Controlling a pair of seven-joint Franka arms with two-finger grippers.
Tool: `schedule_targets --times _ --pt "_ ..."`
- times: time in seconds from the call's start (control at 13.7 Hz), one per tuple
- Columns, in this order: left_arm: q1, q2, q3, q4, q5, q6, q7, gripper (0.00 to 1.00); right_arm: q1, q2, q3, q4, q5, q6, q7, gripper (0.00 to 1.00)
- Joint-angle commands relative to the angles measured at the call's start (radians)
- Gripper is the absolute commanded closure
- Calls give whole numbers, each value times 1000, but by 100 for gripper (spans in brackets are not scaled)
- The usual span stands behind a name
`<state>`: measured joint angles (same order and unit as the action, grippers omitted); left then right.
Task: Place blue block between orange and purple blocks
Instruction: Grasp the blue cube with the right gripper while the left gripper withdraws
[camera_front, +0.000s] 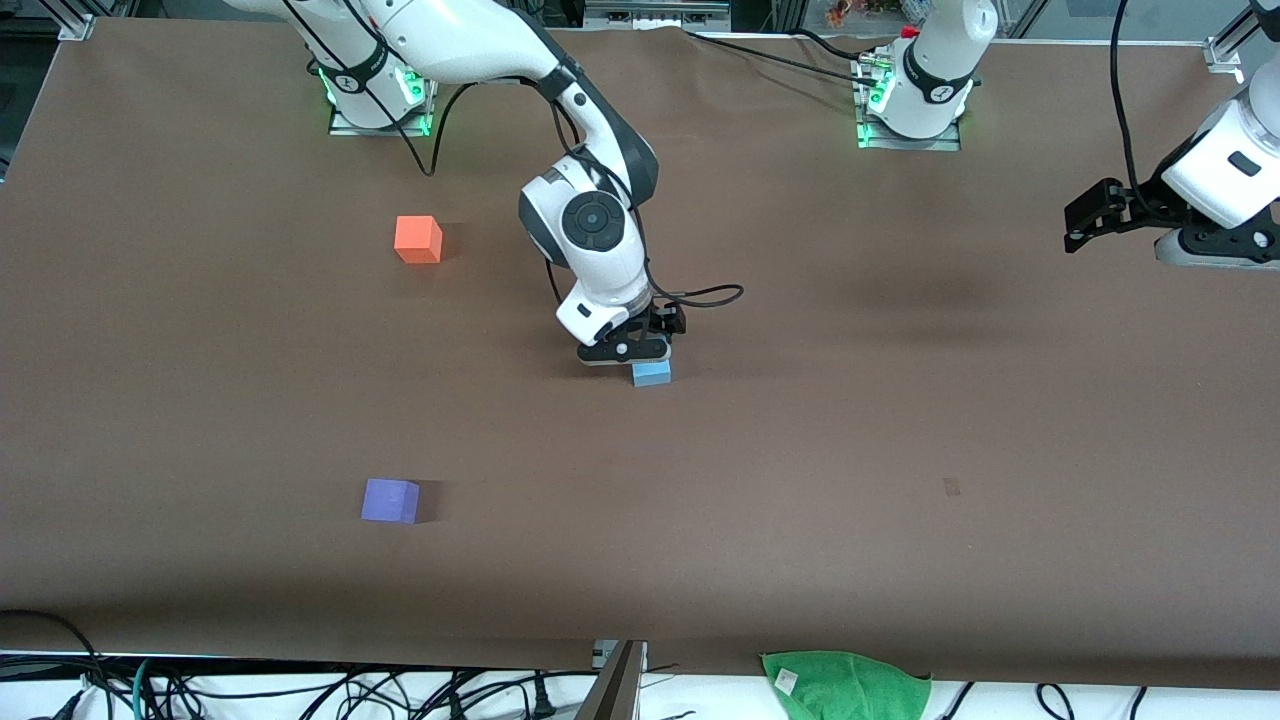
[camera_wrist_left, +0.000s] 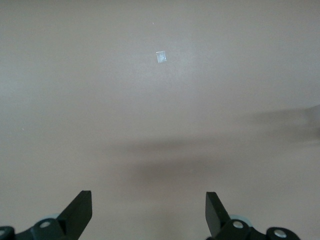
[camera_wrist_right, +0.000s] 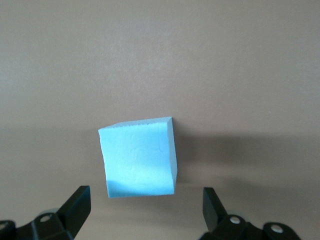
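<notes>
My right gripper should move down about 4 cm toward the blue block (camera_front: 651, 374) (camera_wrist_right: 139, 157) before it closes on the block, because bare tabletop shows between my fingers and the block.
The blue block (camera_front: 651, 374) lies on the brown table near its middle. My right gripper (camera_front: 632, 356) hangs low right at it, open. In the right wrist view the blue block (camera_wrist_right: 139, 157) sits just ahead of the gripper (camera_wrist_right: 145, 200), not between the fingers (camera_wrist_right: 79, 201). The orange block (camera_front: 418, 240) rests toward the right arm's end, farther from the front camera. The purple block (camera_front: 390, 500) is at that same end, nearer to the camera. My left gripper (camera_front: 1075, 235) waits open above the table's left-arm end; the left wrist view shows the gripper (camera_wrist_left: 147, 205) over bare table.
A green cloth (camera_front: 845, 685) lies at the table edge closest to the front camera. A small pale scrap (camera_wrist_left: 161, 57) lies on the table below the left gripper. Cables run along the front edge and by the arm bases.
</notes>
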<state>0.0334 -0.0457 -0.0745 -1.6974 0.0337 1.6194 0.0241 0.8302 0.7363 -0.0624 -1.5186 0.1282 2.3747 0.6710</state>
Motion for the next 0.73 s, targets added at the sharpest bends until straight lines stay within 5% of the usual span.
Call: schedule_targets --times 0.0,0.44,0.51,0.66 --pt "-15 -2 10 5 -20 13 19 0 20 50 -13 28 -27 50 -1 1" --pt "-15 4 9 8 -20 13 16 0 32 92 -11 28 -45 116 1 6" --pt "-15 4 9 8 -20 13 17 0 32 92 -11 28 -44 118 1 14" --pt "-13 6 9 8 -20 8 17 0 30 94 -13 29 -45 118 -4 50"
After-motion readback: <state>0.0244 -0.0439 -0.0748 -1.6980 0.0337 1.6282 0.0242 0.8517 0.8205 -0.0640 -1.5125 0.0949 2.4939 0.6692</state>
